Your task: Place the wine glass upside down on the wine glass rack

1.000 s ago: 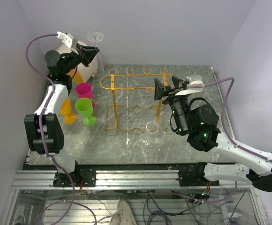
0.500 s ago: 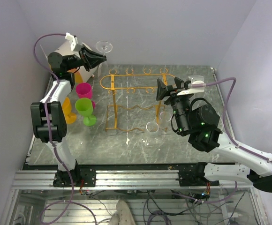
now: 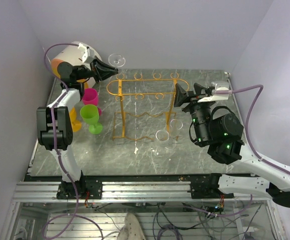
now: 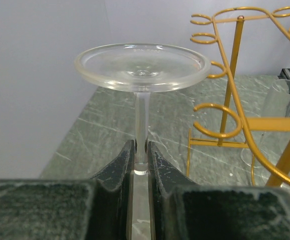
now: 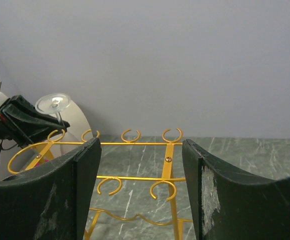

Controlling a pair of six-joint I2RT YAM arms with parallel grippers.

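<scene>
My left gripper should bring the stem about 5 cm back toward my base and about 3 cm down into the nearest loop hook next, and only then open. The stem hangs beside the hook, so if I opened now, the glass would drop beside the rack point(image 3: 147, 85).
My left gripper point(image 3: 105, 70) is shut on the stem of a clear wine glass point(image 3: 116, 59) and holds it upside down, round foot on top, in the air just off the back left end of the gold wire wine glass rack point(image 3: 147, 85). In the left wrist view the stem point(image 4: 141, 120) is pinched between my fingers point(image 4: 125, 165), and the rack's loop hooks point(image 4: 220, 120) are close on the right. My right gripper point(image 3: 185, 93) is open and empty at the rack's right end. The right wrist view shows the rack point(image 5: 135, 145) and the glass foot point(image 5: 53, 103).
Pink point(image 3: 89, 96), green point(image 3: 90, 115) and orange point(image 3: 72, 119) goblets stand left of the rack. A beige drum-shaped box point(image 3: 67, 54) sits at the back left corner. Two clear glasses point(image 3: 162, 136) point(image 3: 176, 124) stand under the rack's right part. Walls close in at the back and on both sides.
My left gripper has carried the glass to the right and a little nearer, up to the rack's left end. My right gripper has shifted slightly to the right.
</scene>
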